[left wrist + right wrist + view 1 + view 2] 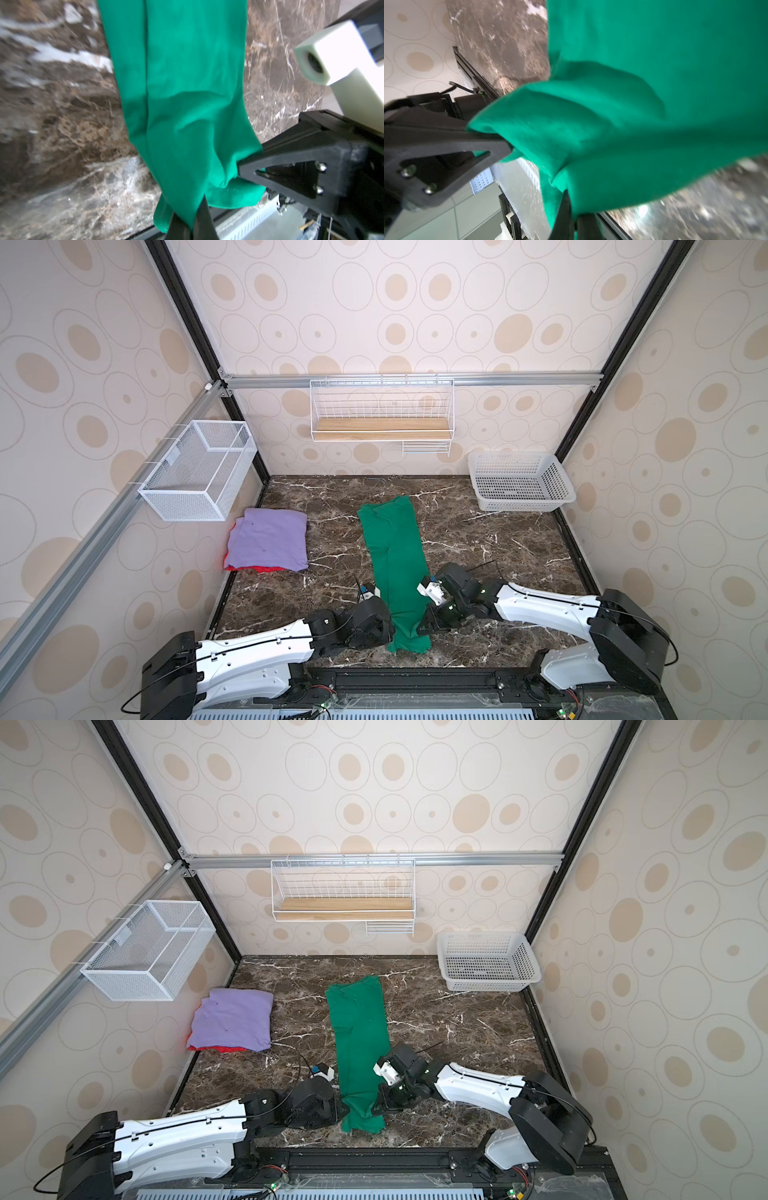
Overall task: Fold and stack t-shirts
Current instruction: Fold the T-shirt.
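Note:
The held cloth hangs short of the t-shirt's middle (397,561), so it's too early to let go. From here, my right gripper should keep hold of the green t-shirt and carry its near corner about 14 cm outward, toward that middle, before opening.
The green t-shirt (395,547) lies as a long narrow strip down the middle of the marble table, in both top views. My left gripper (390,628) is shut on the strip's near left corner, and the left wrist view shows green cloth (187,83) pinched between its black fingertips (204,209). My right gripper (428,624) is shut on the near right corner, with cloth (654,83) bunched over its tips in the right wrist view. A folded lavender t-shirt (270,539) rests on a red t-shirt (266,569) at the table's left side.
A white perforated basket (519,481) stands at the back right corner. A white mesh box (195,470) hangs on the left wall above the stack. A wire shelf (380,414) hangs on the back wall. The table's black front rail (415,676) runs just in front of the grippers.

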Available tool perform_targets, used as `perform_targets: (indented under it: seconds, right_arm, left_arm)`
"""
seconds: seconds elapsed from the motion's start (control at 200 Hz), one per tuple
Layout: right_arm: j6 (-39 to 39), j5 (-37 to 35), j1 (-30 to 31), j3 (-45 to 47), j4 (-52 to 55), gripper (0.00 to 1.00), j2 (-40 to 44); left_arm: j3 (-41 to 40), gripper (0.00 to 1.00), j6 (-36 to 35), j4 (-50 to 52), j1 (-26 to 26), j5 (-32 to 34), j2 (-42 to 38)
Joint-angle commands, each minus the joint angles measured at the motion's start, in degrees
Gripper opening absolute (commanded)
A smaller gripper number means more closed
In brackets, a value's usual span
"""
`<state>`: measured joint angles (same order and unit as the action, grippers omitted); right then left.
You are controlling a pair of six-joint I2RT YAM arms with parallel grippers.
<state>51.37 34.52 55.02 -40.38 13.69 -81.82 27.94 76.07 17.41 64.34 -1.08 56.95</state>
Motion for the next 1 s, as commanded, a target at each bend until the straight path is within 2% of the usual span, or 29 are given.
perform_targets:
  seconds: [0.0, 0.13, 0.28, 0.431, 0.536, 0.646, 0.801, 0.997]
  right_arm:
    - [-1.84, 1.93, -0.92, -3.44, -1.33, 0.00, -0.62]
    - [-4.95, 1.98, -4.14, -6.08, 3.03, 0.00, 0.46]
    - [-7.01, 2.50, -8.56, -6.86, 4.96, 0.00, 2.04]
    - [-8.06, 5.19, -12.23, -7.39, 4.23, 0.00, -0.52]
    - [-8.86, 6.83, -13.58, -8.91, 3.05, 0.00, -3.08]
    - [-9.72, 8.71, -14.50, -11.60, 3.32, 0.00, -5.98]
    - [-9.98, 8.01, -15.74, -13.81, 3.02, 0.00, -9.03]
    - [-8.54, 9.41, -18.36, -14.78, 0.02, 0.00, -13.66]
  left_arm:
    - [-0.77, 0.00, 0.78, -1.75, -1.42, 4.67, -1.80]
    - [-1.05, 0.00, -0.29, -0.87, -4.96, 5.19, -3.78]
    - [-0.92, 0.01, -1.38, 1.39, -7.56, 8.70, -6.25]
    - [-1.22, 0.02, -2.61, 0.04, -11.76, 8.56, -4.82]
    - [-0.95, 0.02, -5.16, -4.17, -14.96, 5.57, -1.17]
    - [2.85, 0.05, -9.36, -4.89, -17.63, 3.36, 4.73]
    - [9.90, 0.06, -13.86, -2.11, -20.22, 3.79, 12.86]
    - [14.61, 0.06, -16.85, -1.61, -23.51, 3.11, 19.59]
